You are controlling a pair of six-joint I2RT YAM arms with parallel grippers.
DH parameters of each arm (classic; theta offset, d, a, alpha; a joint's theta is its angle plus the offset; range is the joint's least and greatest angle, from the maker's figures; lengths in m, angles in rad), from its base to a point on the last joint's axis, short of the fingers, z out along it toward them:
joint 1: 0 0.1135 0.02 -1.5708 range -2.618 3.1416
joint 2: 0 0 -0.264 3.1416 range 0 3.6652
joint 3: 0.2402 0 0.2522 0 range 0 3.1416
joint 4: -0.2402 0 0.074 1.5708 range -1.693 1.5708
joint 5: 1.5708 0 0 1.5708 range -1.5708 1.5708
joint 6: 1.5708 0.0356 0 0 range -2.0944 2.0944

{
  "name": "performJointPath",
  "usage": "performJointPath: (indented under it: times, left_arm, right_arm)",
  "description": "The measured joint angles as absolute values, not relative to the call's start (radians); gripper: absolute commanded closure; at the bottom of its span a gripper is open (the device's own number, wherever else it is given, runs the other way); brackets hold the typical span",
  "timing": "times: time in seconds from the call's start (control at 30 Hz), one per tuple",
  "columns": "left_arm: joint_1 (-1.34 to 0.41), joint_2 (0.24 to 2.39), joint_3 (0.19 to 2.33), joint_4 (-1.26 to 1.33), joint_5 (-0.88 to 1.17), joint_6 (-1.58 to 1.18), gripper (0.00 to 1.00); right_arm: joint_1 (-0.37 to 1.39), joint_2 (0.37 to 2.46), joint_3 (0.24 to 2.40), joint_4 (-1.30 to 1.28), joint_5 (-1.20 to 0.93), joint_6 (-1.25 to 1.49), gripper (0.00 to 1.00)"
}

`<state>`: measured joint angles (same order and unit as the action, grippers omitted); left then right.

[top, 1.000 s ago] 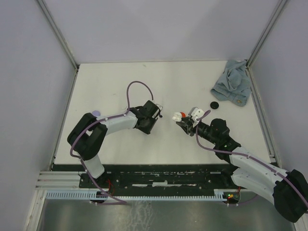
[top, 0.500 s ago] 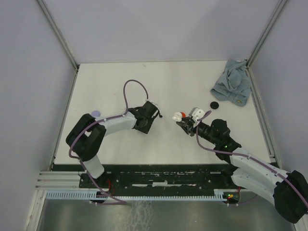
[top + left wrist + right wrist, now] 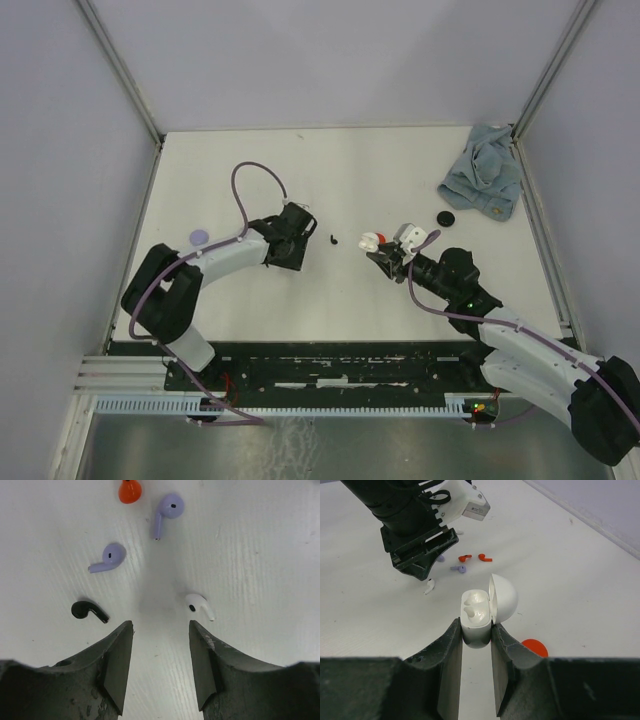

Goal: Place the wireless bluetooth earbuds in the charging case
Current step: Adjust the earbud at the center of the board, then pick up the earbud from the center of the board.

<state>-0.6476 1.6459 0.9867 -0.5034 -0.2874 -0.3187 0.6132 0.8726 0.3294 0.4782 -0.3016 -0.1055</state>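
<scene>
I should next use my left gripper to pick up the white earbud by its rounded head (image 3: 195,601). Its stem will then be free to go into the charging case socket.
Several earbuds lie loose on the white table in the left wrist view: a red one (image 3: 129,491), two lilac ones (image 3: 167,510) (image 3: 107,558), a black one (image 3: 89,611) and a white one (image 3: 199,605). My left gripper (image 3: 161,626) is open just short of them, with nothing between its fingers. The black earbud (image 3: 332,239) shows as a dark speck ahead of the left gripper (image 3: 306,238). My right gripper (image 3: 476,625) is shut on the white charging case (image 3: 478,614). The case's lid (image 3: 504,598) is flipped open and both sockets are bare.
A red disc (image 3: 535,647) lies under and right of the held case. A black disc (image 3: 445,218) and a crumpled blue cloth (image 3: 483,180) are at the back right. A lilac disc (image 3: 199,237) sits at the left by the left arm.
My left gripper has opened and drawn back to the left, and the black earbud now lies exposed ahead of it. The right arm and case have stayed still.
</scene>
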Motion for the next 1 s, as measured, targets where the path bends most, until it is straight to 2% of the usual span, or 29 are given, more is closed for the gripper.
performJointPath:
  times: [0.17,0.27,0.63,1.0]
  left_arm:
    - [-0.648,1.605,0.990,-0.503,-0.221,-0.377,0.47]
    - [-0.647,1.613,0.999,-0.503,-0.189,-0.408,0.52]
    - [-0.629,1.717,1.055,-0.504,-0.146,-0.474,0.57]
    - [-0.628,1.763,1.077,-0.504,-0.128,-0.474,0.73]
  right_arm:
    - [0.613,0.867,0.329,0.478,-0.302,-0.105,0.98]
    - [0.613,0.867,0.329,0.478,-0.302,-0.105,0.98]
    - [0.613,0.867,0.329,0.477,-0.302,-0.106,0.98]
    - [0.613,0.867,0.329,0.477,-0.302,-0.106,0.98]
